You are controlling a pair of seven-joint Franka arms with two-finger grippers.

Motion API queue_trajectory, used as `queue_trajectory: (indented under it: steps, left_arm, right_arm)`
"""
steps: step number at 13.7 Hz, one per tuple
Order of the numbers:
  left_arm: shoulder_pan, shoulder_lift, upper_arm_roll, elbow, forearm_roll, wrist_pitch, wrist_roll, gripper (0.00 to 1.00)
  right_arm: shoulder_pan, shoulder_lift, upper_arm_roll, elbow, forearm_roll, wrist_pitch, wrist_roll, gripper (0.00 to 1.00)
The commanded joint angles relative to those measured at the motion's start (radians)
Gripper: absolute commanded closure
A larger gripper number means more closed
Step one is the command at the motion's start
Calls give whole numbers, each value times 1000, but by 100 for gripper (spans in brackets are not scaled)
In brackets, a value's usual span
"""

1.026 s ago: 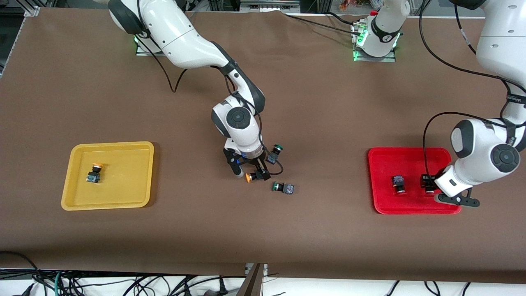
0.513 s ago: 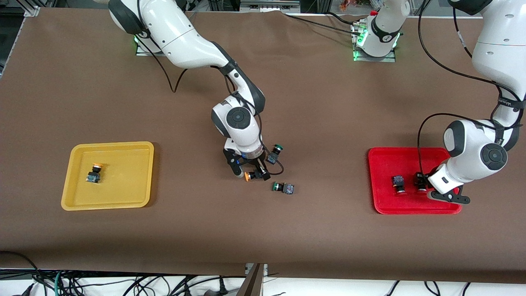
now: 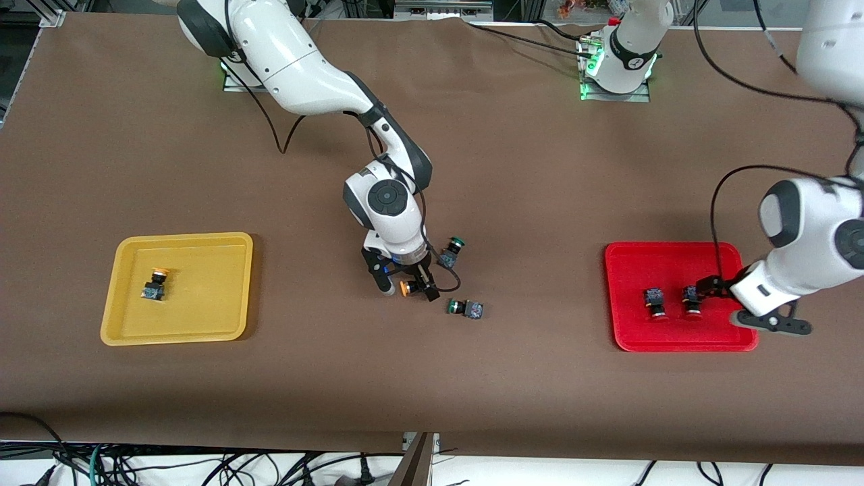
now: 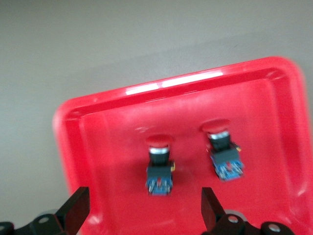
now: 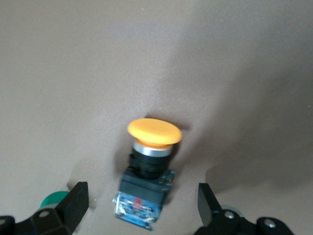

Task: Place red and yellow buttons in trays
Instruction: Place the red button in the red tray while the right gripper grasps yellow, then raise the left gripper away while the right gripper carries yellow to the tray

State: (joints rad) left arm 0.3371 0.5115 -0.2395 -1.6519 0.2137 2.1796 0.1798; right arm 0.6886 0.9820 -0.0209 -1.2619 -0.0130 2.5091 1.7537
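My right gripper grabs the yellow-capped button by its dark square body (image 5: 145,191) next, to place it in the yellow tray.
The red tray (image 3: 675,260) holds two red-capped buttons (image 3: 653,302) (image 3: 692,300) lying side by side. My left gripper (image 3: 712,285) hangs open and empty over this tray, just beside the second button. The left wrist view shows both buttons (image 4: 159,164) (image 4: 222,152) on the red tray (image 4: 112,122), ahead of my open left gripper (image 4: 144,208). The yellow tray (image 3: 202,317) holds one yellow-capped button (image 3: 155,283). My right gripper (image 3: 410,287) is open at mid-table, its fingers either side of the other yellow-capped button (image 3: 404,288), which lies on the table (image 5: 149,166); the right gripper (image 5: 142,203) does not touch it.
Two green-capped buttons lie on the brown table by the right gripper: one (image 3: 453,248) farther from the front camera, one (image 3: 466,308) nearer. A green cap (image 5: 54,198) shows at a finger's edge in the right wrist view. A black cable (image 3: 445,273) loops beside the right gripper.
My left arm has risen straight up, leaving the second red button lying in the red tray. My right gripper has shifted only slightly around the yellow button.
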Motion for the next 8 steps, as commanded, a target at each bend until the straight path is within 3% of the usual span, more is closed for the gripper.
queue_trajectory:
  steps: [1,5,6,7,8]
  left_arm:
    - [0,-138,-27,-13,-51,-139,-110,0]
    - [10,-260,-78,-29,-89,-243,-161,0]
    - [7,-293,-83,-38,-100,-274,-161,0]
    - [10,-326,-99,-46,-117,-290,-164,0]
    - [11,-355,-103,-60,-138,-306,-166,0]
  right_arm:
    - [6,18,-2,19,-10,10,-2,1]
    - [9,23,-2,18,-10,17,-2,1]
    - [9,24,-2,16,-10,17,-2,22]
    - [9,27,-2,16,-12,16,-5,54]
    - [9,29,-2,16,-12,17,-8,78]
